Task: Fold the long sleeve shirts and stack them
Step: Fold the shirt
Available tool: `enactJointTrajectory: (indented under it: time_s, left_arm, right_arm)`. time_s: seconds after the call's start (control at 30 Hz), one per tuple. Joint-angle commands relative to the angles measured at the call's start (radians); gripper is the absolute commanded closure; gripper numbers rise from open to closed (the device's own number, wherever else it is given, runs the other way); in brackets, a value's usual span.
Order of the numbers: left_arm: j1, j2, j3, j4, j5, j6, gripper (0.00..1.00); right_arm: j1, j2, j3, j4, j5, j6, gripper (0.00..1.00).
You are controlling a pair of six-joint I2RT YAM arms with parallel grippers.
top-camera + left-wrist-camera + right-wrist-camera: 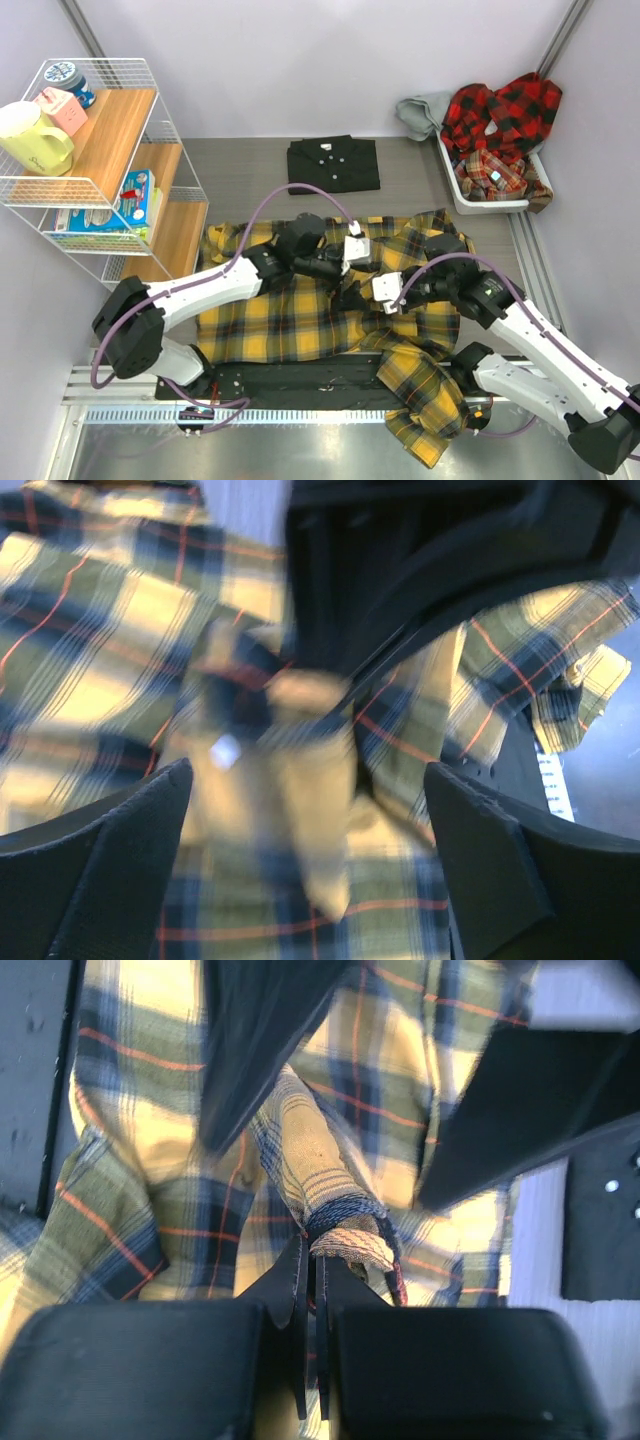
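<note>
The bunched fold [308, 800] hangs from my right gripper down between both open fingers, so it is now time for my left gripper to close on the plaid shirt.
A yellow-and-black plaid long sleeve shirt [290, 320] lies spread over the middle of the table, one part hanging off the near edge [425, 410]. My left gripper [340, 272] hovers above its middle, jaws wide open with the raised fold that my right gripper holds between them. My right gripper [362, 296] is shut on a bunched fold of the same shirt [345, 1235], pinched at the fingertips [300, 1270]. A plain black shirt [333, 163] lies folded at the back of the table. Red-and-black plaid shirts [500, 115] are piled in a white bin.
The white bin [470, 200] stands at the back right, with a grey cloth [420, 110] beside it. A wire shelf [110, 170] with a yellow jug [35, 140] and boxes stands at the left. The two arms cross close together over the shirt.
</note>
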Motion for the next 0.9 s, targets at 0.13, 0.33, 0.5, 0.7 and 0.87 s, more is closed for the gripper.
enactJointTrajectory:
  time_s: [0.13,0.33,0.5,0.7,0.87]
  left_arm:
    - [-0.039,-0.003,0.085,-0.079,-0.02,0.059,0.78]
    - [-0.045,-0.156,0.064,-0.201,0.071,0.05,1.0]
    - [-0.065,-0.272,0.084,-0.407,0.091,0.223,1.0]
    - [-0.154,-0.328,0.136,-0.676,0.124,0.404,1.0]
    - [-0.284,-0.341,0.167,-0.785,0.06,0.498,1.0]
  right_arm:
    - [0.045,-0.06,0.072,0.108,0.027,0.075,0.99]
    - [0.048,-0.115,0.077,0.138,0.056,0.131,0.34]
    - [0.041,-0.131,0.078,0.164,0.419,0.277,0.15]
    - [-0.178,-0.033,0.162,0.207,0.371,0.48,0.09]
    - [-0.452,0.232,0.332,0.166,0.153,0.614,0.1]
